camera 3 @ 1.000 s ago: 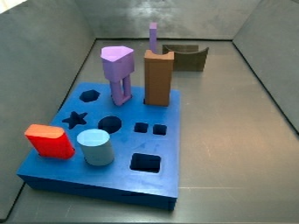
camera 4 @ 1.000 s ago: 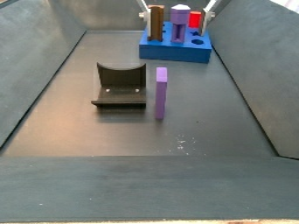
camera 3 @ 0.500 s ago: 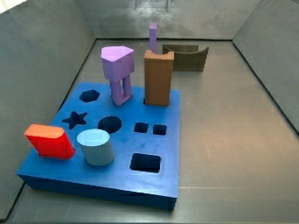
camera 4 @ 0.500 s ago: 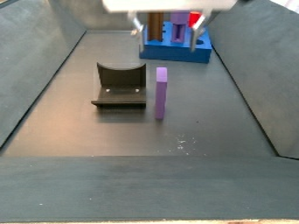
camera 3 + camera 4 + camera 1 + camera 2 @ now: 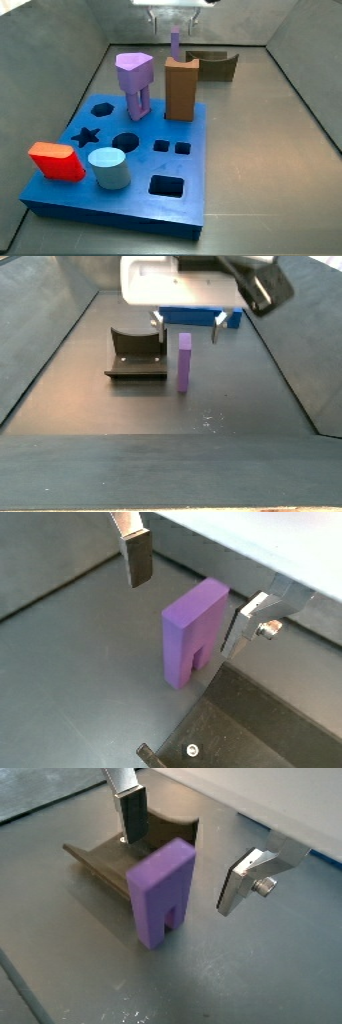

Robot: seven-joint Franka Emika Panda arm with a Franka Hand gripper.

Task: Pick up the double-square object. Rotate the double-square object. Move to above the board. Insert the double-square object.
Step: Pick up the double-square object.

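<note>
Next, my gripper picks up the double-square object by its solid top, which leaves its square legs free to enter the board.
The double-square object [image 5: 185, 361], a tall violet-purple block, stands upright on the grey floor next to the fixture [image 5: 134, 354]. It also shows in both wrist views [image 5: 194, 632] [image 5: 160, 893] and, slim, behind the brown block in a side view [image 5: 175, 42]. My gripper [image 5: 186, 328] is open just above the block's top, one finger on each side, not touching it [image 5: 191, 590] [image 5: 187, 848] [image 5: 174, 18]. The blue board [image 5: 120, 150] lies apart from the block; in a side view the gripper hides most of the board [image 5: 230, 318].
On the board stand a lilac polygon-topped piece [image 5: 132, 75], a brown block [image 5: 182, 88], a red block [image 5: 54, 160] and a light-blue cylinder [image 5: 110, 168]. The fixture [image 5: 114, 858] is close beside the purple block. Grey walls enclose the floor.
My gripper has come down into view and now hangs open over the top of the purple block. The block and the other pieces have not moved.
</note>
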